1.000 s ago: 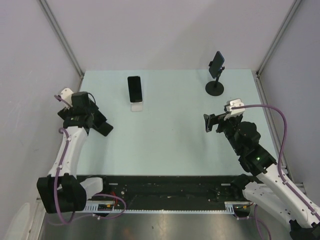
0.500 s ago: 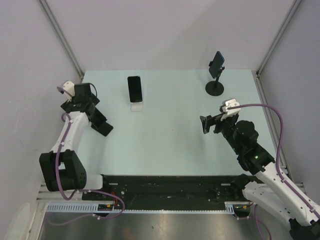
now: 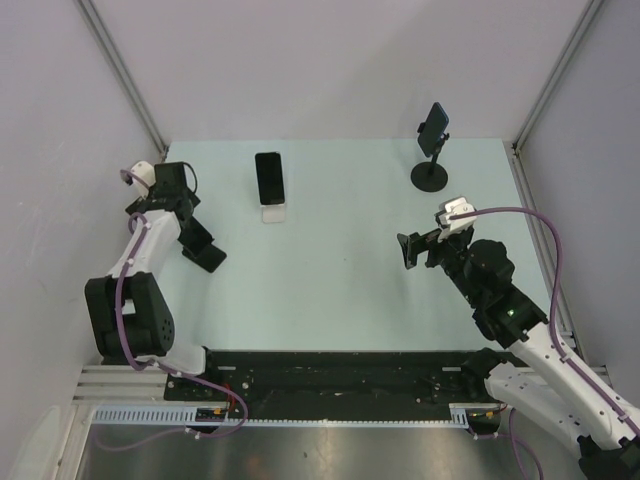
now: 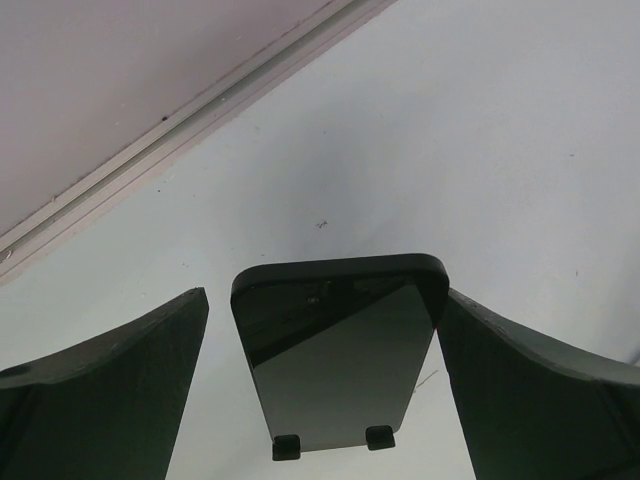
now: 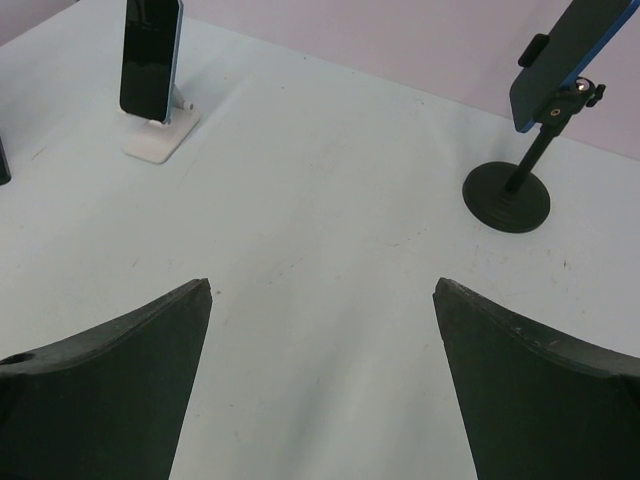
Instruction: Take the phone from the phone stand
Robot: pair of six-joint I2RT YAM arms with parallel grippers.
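My left gripper closes now, since the fingers are level with the phone's side edges. Closing now would catch the phone's upper end point(image 4: 339, 296).
A black phone point(image 4: 335, 350) leans upright in a low stand with two small black hooks point(image 4: 286, 446). In the top view it stands at the left of the table point(image 3: 204, 250). My left gripper point(image 4: 323, 292) is open, its fingers point(image 4: 110, 390) on either side of the phone, and the right finger sits very close to the phone's upper corner. In the top view the left gripper point(image 3: 182, 215) is just behind the phone. My right gripper point(image 3: 415, 248) is open and empty over the table's right half, also seen in the right wrist view point(image 5: 322, 285).
A second dark phone leans on a white stand point(image 3: 270, 182) at the back, also in the right wrist view point(image 5: 150, 62). A blue-cased phone point(image 3: 433, 128) is clamped on a black pole stand with a round base point(image 3: 430, 178), point(image 5: 507, 197). Walls enclose the table on three sides.
My left arm has reached farther out and slightly right, and its wrist has come down lower. The right gripper has drifted slightly left and farther out.
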